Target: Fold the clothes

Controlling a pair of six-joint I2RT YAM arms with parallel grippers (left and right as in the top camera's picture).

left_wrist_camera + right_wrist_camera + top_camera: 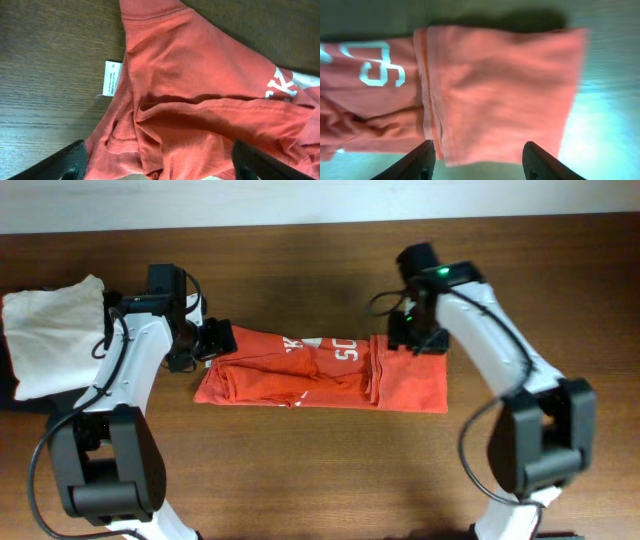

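Observation:
I need to grab the T-shirt's bunched neck end beside the white tag (111,77) with my left gripper next. Then I will fold that neck end over toward the T-shirt's flap.
The clothes, a red-orange T-shirt (320,370) with white lettering, lies as a long folded strip across the middle of the table. Its right end is turned over in a flap (500,90). My left gripper (212,340) hovers at the shirt's left end, over bunched folds (200,125) and a white neck tag (111,77). Its fingers (65,165) stand wide apart and hold nothing. My right gripper (415,340) is at the far edge of the flap. It is open, and its fingers (415,162) are above the flap without pinching it.
A plain white folded garment (55,330) lies at the table's left edge, close behind my left arm. A dark item (5,385) shows just under it at the frame's edge. Bare wooden table (320,470) runs along the front of the shirt.

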